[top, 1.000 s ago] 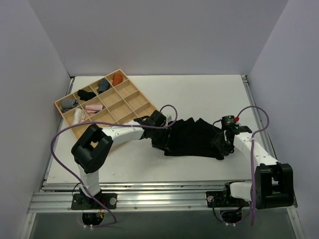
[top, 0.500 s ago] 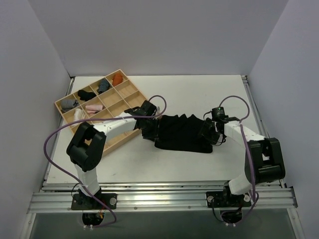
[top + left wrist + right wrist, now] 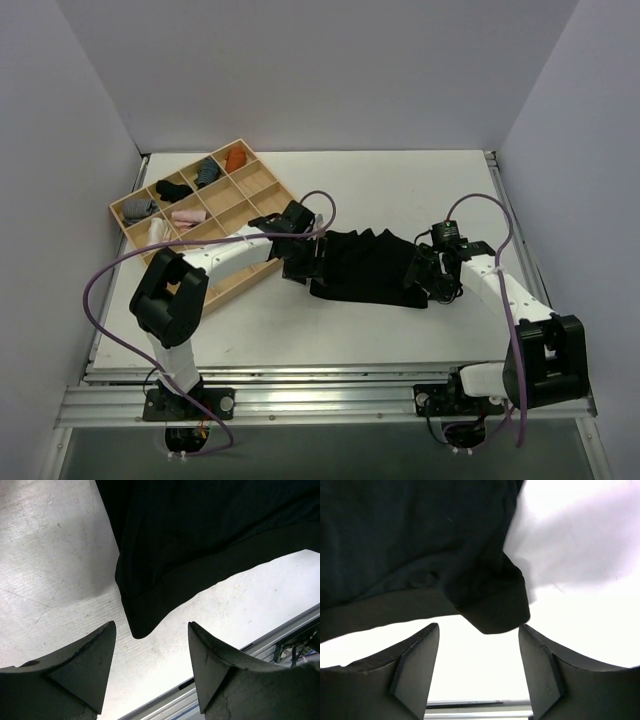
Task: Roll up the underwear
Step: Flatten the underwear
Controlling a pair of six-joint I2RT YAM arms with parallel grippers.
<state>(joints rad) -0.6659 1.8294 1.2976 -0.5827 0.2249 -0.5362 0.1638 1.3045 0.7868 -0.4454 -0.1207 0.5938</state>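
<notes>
The underwear [image 3: 365,268] should next be taken by its near-edge corner with my left gripper. Both grippers can then lift that edge and arrange it for rolling.
The underwear [image 3: 365,268] is a plain black garment lying flat and a little creased on the white table between my two grippers. My left gripper [image 3: 300,262] is at its left edge. In the left wrist view it [image 3: 151,625] is open and empty, and a corner of the underwear [image 3: 200,530] lies on the table between the fingertips. My right gripper [image 3: 428,275] is at its right edge. In the right wrist view it [image 3: 479,627] is open and empty, and a folded corner of the underwear [image 3: 420,540] lies just ahead of the gap.
A wooden compartment tray [image 3: 262,198] stands at the back left. It holds small rolled bundles: orange [image 3: 236,158], grey [image 3: 207,172], black [image 3: 172,188] and pink [image 3: 188,214]. The metal rail [image 3: 320,400] runs along the table's near edge. Walls close in on both sides.
Over the second, the underwear and both grippers shifted left and toward the back. In the last half second my right gripper drew slightly right and nearer; the cloth stayed put.
</notes>
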